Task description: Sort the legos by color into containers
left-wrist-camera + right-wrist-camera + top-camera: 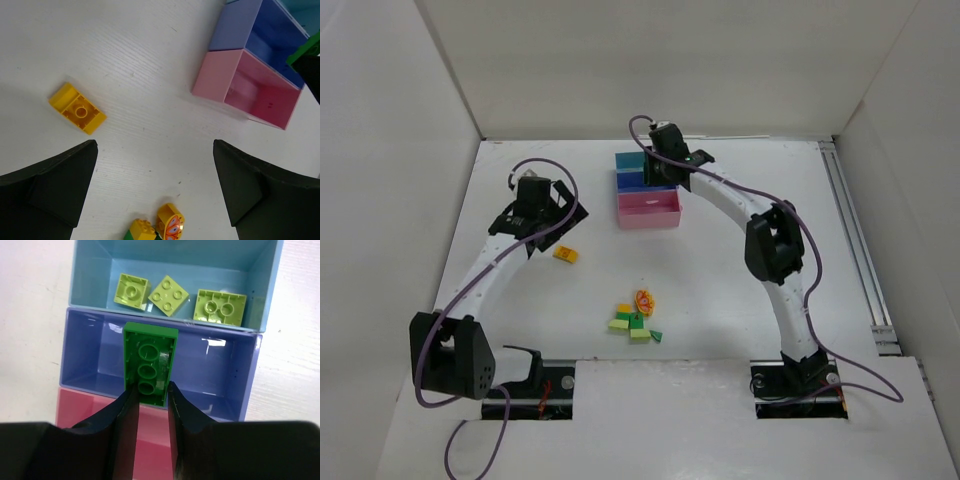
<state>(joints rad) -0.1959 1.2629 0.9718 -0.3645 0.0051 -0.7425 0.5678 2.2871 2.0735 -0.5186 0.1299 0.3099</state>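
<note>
The dark green brick hangs above the blue tray, between the tray's sides, and would land inside, so my right gripper now releases it.
My right gripper [151, 392] is shut on a dark green brick [149, 362] and holds it above the blue tray [85, 357]. The teal tray [95, 270] behind it holds three light green bricks [169, 295]. The pink tray [80, 407] is nearest me. In the top view the right gripper [665, 170] is over the row of trays [650, 215]. My left gripper [155, 185] is open and empty above the table. A yellow brick [77, 108] lies just in front of it, also seen from the top [565, 254]. A pile of bricks [635, 320] lies at the near centre.
The pile has light green [618, 324], dark green [636, 321], yellow [624, 308] and an orange butterfly brick [172, 225]. The pink tray [217, 75] appears empty in the left wrist view. White walls enclose the table; a rail [855, 250] runs along the right side.
</note>
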